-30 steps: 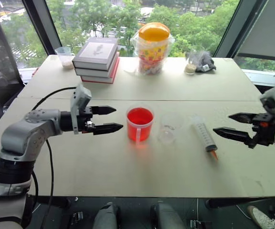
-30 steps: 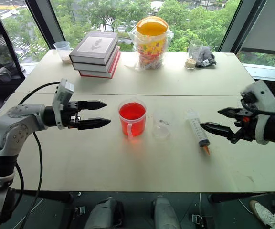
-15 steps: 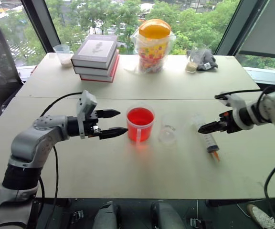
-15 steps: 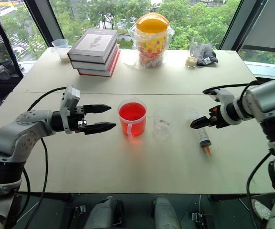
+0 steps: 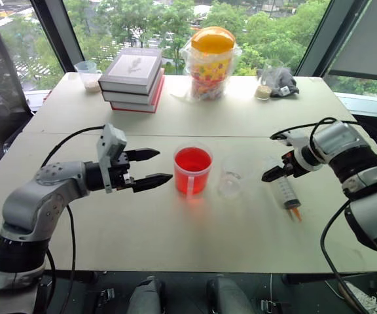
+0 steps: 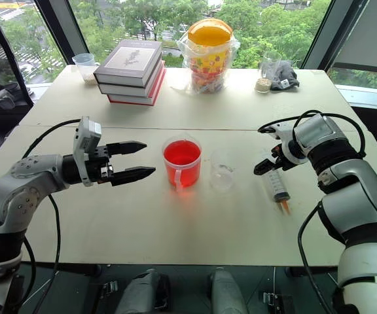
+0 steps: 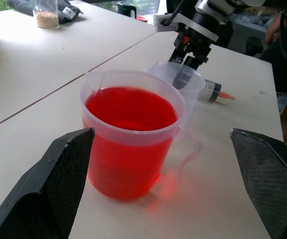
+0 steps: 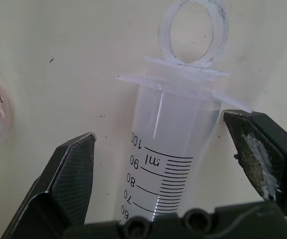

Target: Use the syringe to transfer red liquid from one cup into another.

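Note:
The syringe should be picked up next by its graduated body (image 5: 285, 190) with my right gripper, so that it can draw up and transfer red liquid (image 5: 192, 160).
The handled cup (image 5: 192, 171) holding red liquid (image 7: 130, 108) stands mid-table, with the small squat clear cup (image 5: 230, 184) just right of it. Further right the syringe (image 5: 284, 191) lies flat, its orange tip (image 5: 295, 212) toward the table's near edge. My left gripper (image 5: 163, 165) hovers open and level just left of the red cup, its fingers (image 7: 54, 189) pointing toward the cup without touching. Tilted steeply down, my right gripper (image 5: 270, 173) is open over the syringe's plunger end. Its fingers (image 8: 69, 174) straddle the barrel (image 8: 176, 129) with a gap on each side.
Along the far edge are a stack of books (image 5: 133, 72), a bagged jar with an orange lid (image 5: 208, 62), a small cup (image 5: 87, 75), and a little jar beside a dark cloth (image 5: 273, 82). A black cable (image 5: 77, 134) trails by my left arm.
My right arm swung in from the right and dropped, tipping its gripper down over the syringe's plunger end. The left gripper stayed beside the red cup.

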`<move>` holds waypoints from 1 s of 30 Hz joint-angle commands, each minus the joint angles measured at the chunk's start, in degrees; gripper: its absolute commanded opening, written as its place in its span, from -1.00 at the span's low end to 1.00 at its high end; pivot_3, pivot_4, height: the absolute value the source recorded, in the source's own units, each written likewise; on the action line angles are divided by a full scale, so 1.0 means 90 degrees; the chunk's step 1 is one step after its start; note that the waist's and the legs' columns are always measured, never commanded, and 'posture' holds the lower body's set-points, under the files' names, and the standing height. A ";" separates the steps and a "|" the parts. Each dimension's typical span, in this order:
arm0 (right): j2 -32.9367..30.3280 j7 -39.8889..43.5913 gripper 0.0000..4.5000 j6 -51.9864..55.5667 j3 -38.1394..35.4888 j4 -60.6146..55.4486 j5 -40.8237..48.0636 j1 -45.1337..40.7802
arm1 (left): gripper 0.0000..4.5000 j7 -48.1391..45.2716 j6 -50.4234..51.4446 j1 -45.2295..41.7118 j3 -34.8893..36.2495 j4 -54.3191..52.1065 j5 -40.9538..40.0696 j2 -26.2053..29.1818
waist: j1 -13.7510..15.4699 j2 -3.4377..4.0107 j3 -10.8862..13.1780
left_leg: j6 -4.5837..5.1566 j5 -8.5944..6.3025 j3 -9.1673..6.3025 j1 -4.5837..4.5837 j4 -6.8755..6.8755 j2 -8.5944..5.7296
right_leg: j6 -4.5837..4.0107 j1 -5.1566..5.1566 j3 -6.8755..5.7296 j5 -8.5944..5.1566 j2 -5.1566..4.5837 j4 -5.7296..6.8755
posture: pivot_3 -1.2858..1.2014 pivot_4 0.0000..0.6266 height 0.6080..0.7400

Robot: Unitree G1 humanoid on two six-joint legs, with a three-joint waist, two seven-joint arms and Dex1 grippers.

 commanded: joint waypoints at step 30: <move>0.3676 -0.3474 -0.36 0.0537 -0.7880 -0.7783 0.2244 0.0656 | 1.00 -0.0739 -0.0440 -0.1514 -0.0338 0.1292 0.0307 0.0093 | -0.0018 0.0010 0.0000 | -0.0025 0.0014 -0.0001 0.0035 -0.0012 0.0007 | 0.0003 0.0008 -0.0003 0.0002 0.0011 0.0036 | 0.03 -0.52 1.00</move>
